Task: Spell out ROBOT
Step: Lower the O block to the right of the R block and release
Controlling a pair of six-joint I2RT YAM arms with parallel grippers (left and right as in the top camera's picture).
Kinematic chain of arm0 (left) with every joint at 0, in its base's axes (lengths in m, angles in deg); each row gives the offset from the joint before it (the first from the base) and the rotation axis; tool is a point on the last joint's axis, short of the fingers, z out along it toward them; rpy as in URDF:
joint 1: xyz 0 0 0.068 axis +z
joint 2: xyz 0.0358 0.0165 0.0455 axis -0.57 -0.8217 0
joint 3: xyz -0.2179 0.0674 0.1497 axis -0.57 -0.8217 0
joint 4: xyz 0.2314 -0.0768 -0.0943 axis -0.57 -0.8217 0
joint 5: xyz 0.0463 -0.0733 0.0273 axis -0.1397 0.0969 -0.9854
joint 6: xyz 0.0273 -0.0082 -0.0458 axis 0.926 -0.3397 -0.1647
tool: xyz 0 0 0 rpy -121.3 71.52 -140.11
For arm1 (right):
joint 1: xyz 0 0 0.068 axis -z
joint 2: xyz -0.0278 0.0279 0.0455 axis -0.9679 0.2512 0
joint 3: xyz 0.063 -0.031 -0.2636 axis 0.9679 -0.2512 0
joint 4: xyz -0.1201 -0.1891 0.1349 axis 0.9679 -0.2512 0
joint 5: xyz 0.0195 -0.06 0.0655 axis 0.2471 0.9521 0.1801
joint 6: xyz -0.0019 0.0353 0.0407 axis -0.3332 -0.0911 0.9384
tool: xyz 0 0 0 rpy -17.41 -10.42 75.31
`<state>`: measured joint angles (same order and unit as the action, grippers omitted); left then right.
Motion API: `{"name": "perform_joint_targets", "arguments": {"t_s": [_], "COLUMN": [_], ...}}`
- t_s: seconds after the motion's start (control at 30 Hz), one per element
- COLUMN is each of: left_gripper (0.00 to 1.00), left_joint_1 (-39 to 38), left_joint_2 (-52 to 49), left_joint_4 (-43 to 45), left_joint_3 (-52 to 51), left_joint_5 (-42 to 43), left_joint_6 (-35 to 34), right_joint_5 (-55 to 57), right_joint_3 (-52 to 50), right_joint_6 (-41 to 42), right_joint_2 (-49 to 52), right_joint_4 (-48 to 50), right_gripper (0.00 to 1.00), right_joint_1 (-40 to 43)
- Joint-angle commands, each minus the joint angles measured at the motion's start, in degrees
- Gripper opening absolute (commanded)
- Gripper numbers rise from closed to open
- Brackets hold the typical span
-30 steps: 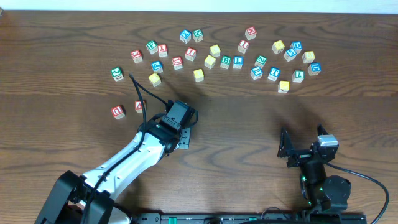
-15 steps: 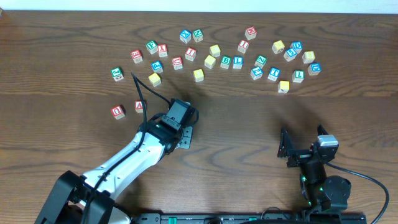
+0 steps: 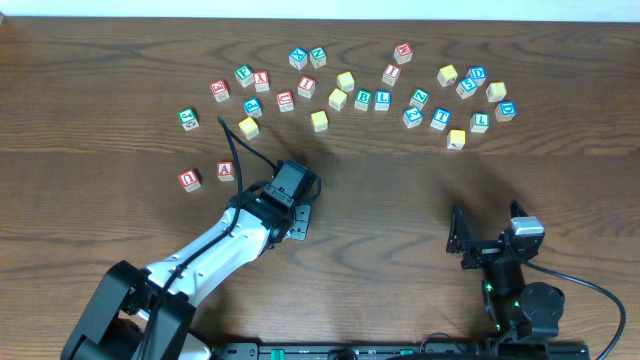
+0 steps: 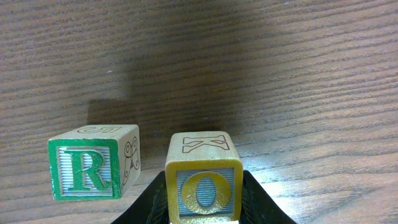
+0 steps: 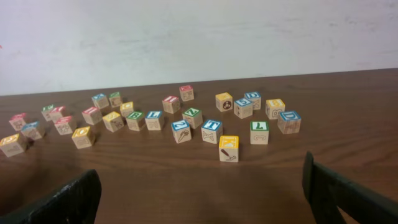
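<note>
The O cube's lower edge (image 4: 198, 132) meets the wood beside the R cube (image 4: 85, 169) and the cube would rest there if released, so my left gripper opens next.
In the left wrist view my left gripper (image 4: 203, 208) is shut on a yellow-framed O cube (image 4: 203, 186), its black jaws against both sides of the cube. The cube sits low over the wood, just right of the green-framed R cube (image 4: 85, 169), with a small gap between them. In the overhead view the left arm (image 3: 250, 220) hides both cubes. The green-framed B cube (image 3: 363, 99) and the blue-framed T cube (image 3: 440, 118) lie in the far scatter, along with yellow cubes such as this yellow cube (image 3: 319, 121). My right gripper (image 5: 202, 199) stands open and holds nothing.
Red-framed U (image 3: 189, 179) and A (image 3: 225, 171) cubes sit left of the left arm. Several lettered cubes are spread in a band across the far half of the table (image 3: 400, 200). A white wall (image 5: 199, 37) rises behind the table's far edge.
The left arm has shifted slightly, so the red A cube now shows in full. The grip on the O cube is unchanged. The right arm has not moved.
</note>
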<state>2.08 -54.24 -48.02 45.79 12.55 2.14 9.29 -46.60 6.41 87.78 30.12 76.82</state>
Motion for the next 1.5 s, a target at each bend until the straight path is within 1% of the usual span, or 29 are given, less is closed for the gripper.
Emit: {"name": "perform_joint_targets", "arguments": {"t_s": [0.0,0.03,0.07,0.83,0.87,0.93,0.97,1.07,1.17,1.23,1.3,1.47], "left_gripper": [0.26,0.32,0.33,0.36,0.4,0.43,0.49,0.61,0.7,0.73,0.75,0.75], "left_joint_1": [0.3,0.3,0.3,0.3,0.3,0.3,0.3,0.3,0.3,0.3,0.3,0.3], "left_joint_2": [-0.2,-0.2,-0.2,-0.2,-0.2,-0.2,-0.2,-0.2,-0.2,-0.1,0.0,1.5], "left_joint_4": [-0.1,-0.1,-0.1,-0.1,-0.1,-0.1,-0.1,-0.1,-0.1,-0.1,-0.1,0.0], "left_joint_3": [0.1,0.1,0.1,0.1,0.1,0.1,0.1,0.3,0.5,0.6,0.7,1.1], "left_joint_5": [-0.1,-0.1,-0.1,-0.1,-0.1,-0.1,-0.1,-0.3,-0.4,-0.3,-0.4,-0.5], "left_joint_6": [1.0,1.0,1.0,1.0,1.0,1.0,1.0,1.6,1.7,1.9,2.4,2.7], "right_joint_5": [-0.4,-0.4,-0.4,-0.4,-0.4,-0.4,-0.4,-0.4,-0.4,-0.4,-0.4,-0.4], "right_joint_3": [-0.1,-0.1,-0.1,-0.1,-0.1,-0.1,-0.1,-0.1,-0.1,-0.1,-0.1,-0.1], "right_joint_6": [-0.6,-0.6,-0.6,-0.6,-0.6,-0.6,-0.6,-0.6,-0.6,-0.6,-0.6,-0.6], "right_joint_2": [-0.2,-0.2,-0.2,-0.2,-0.2,-0.2,-0.2,-0.2,-0.2,-0.2,-0.2,-0.2], "right_joint_4": [-0.2,-0.2,-0.2,-0.2,-0.2,-0.2,-0.2,-0.2,-0.2,-0.2,-0.2,-0.2], "right_gripper": [0.99,0.99,0.99,0.99,0.99,0.99,0.99,0.99,0.99,0.99,0.99,0.99], "right_joint_1": [0.4,0.4,0.4,0.4,0.4,0.4,0.4,0.4,0.4,0.4,0.4,0.4]}}
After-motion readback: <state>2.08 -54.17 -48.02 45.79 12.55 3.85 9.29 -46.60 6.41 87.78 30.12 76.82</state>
